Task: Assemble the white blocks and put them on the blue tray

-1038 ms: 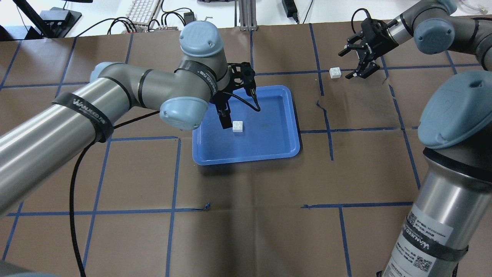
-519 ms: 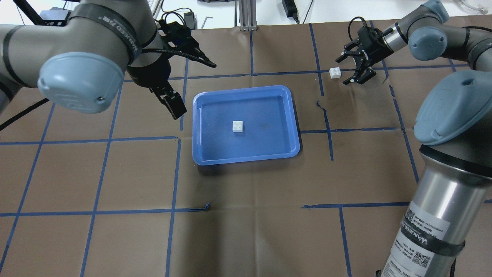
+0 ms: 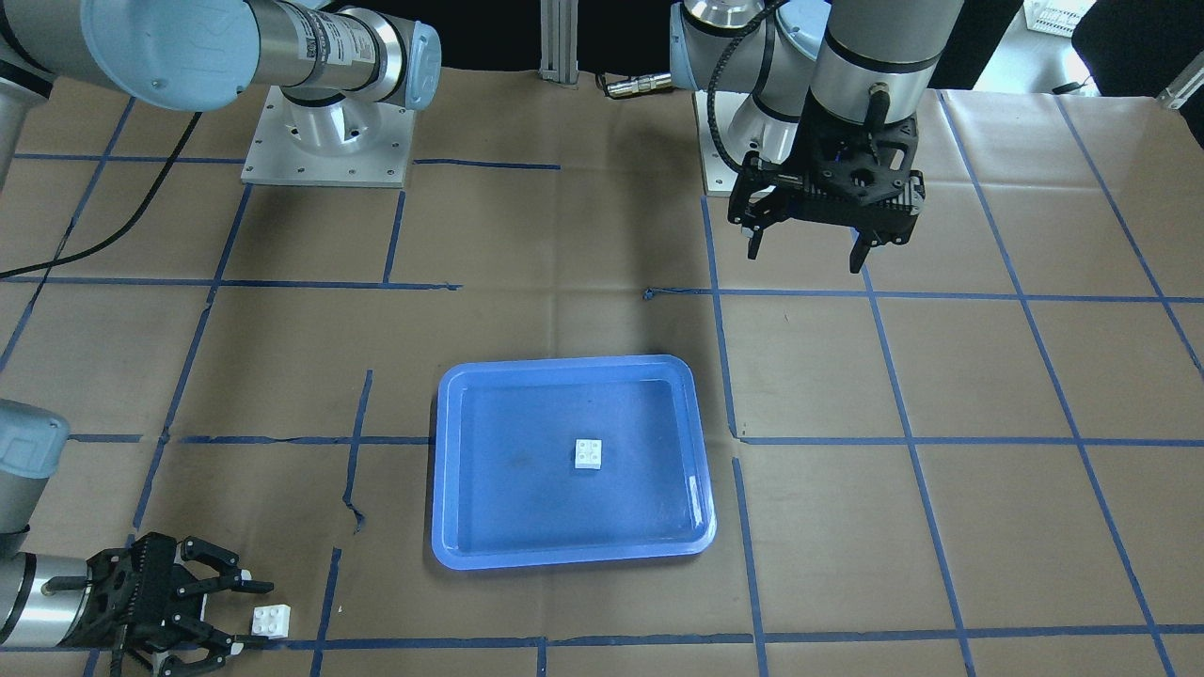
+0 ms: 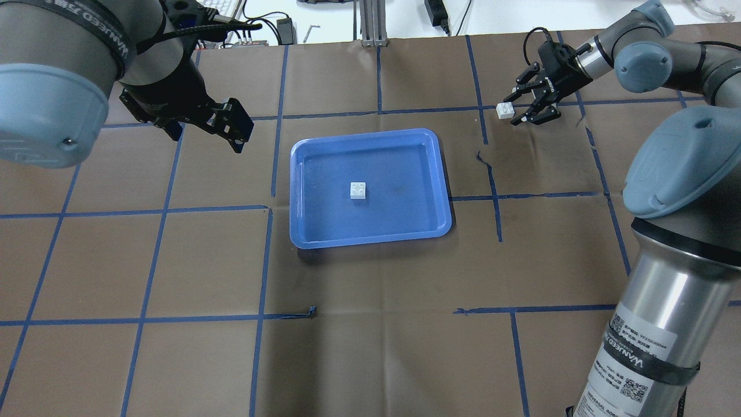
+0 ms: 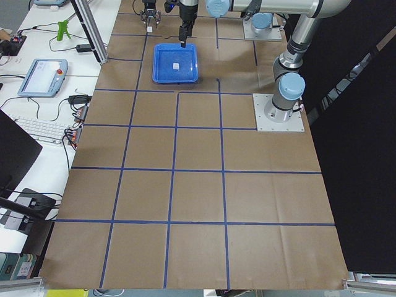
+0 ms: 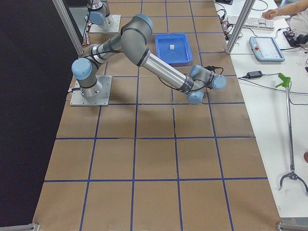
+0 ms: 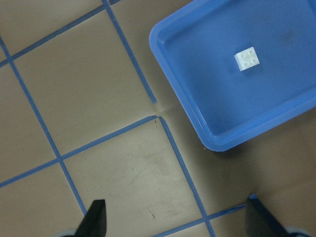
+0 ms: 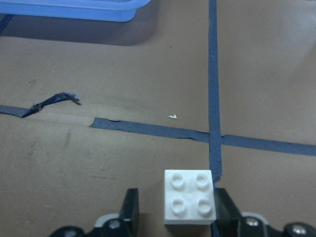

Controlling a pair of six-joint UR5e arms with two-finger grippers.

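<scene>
The second white block has to be joined with the block on the blue tray (image 3: 588, 453), so my right gripper has to grab that second block by its smooth sides.
One white block (image 4: 358, 190) lies studs up near the middle of the blue tray (image 4: 370, 238); it also shows in the front view (image 3: 590, 454) and the left wrist view (image 7: 248, 59). The second white block (image 4: 505, 110) sits on the brown table at the far right. My right gripper (image 4: 517, 110) is open and low, its fingers on either side of this block (image 8: 189, 196), close to the right finger. My left gripper (image 4: 205, 133) is open and empty, raised above the table left of the tray (image 7: 177, 94), as the front view (image 3: 805, 256) also shows.
Blue tape lines grid the brown paper table cover. A torn, lifted strip of tape (image 4: 483, 159) lies between the tray and the far-right block, and also shows in the right wrist view (image 8: 54, 101). A keyboard and cables (image 4: 255, 26) lie beyond the table's far edge.
My left gripper has left the block on the tray and swung away to the left, open. My right gripper has moved in low until its fingers flank the far-right block.
</scene>
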